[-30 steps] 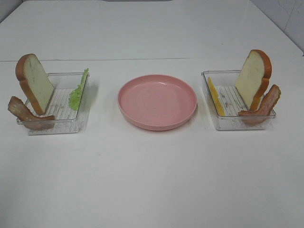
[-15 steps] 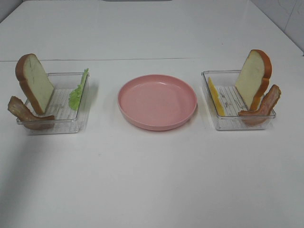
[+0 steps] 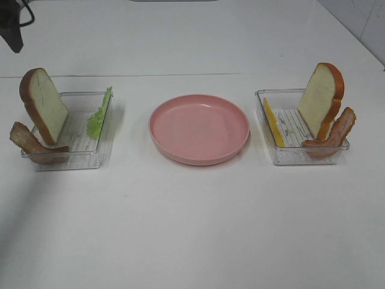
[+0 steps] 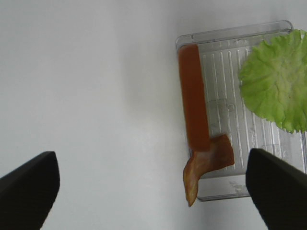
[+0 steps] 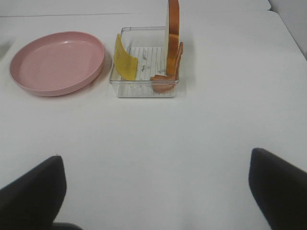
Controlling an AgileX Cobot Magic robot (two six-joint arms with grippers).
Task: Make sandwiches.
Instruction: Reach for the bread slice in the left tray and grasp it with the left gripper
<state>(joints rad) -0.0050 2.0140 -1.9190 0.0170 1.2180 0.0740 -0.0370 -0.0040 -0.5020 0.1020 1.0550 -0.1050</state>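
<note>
My left gripper needs to grab the upright bread slice by its top crust [image 3: 36, 73] next, because bacon and the sides of the tray crowd the bottom of the slice. This is for making sandwiches.
The sandwich parts lie unstacked in two clear trays. The left tray [image 3: 78, 158] holds an upright bread slice [image 3: 45, 105], a green lettuce leaf [image 3: 99, 114] and a bacon strip [image 3: 33, 147]. The right tray [image 3: 295, 155] holds a bread slice [image 3: 322, 99], yellow cheese [image 3: 274, 123] and bacon [image 3: 334, 135]. My left gripper [image 3: 13, 27] is at the far left corner, high above the left tray, open and empty [image 4: 151, 163]; below it are the bread's crust [image 4: 193, 98], bacon [image 4: 208, 163] and lettuce [image 4: 276, 79]. My right gripper [image 5: 156, 158] is open and empty, well short of the right tray [image 5: 144, 88].
A round pink plate [image 3: 198, 128] sits empty between the trays, also in the right wrist view [image 5: 57, 62]. The white table [image 3: 192, 229] stretches bare in front. The right arm is outside the exterior view.
My left arm has come into the exterior view at the top left corner. The food, trays and plate have not moved.
</note>
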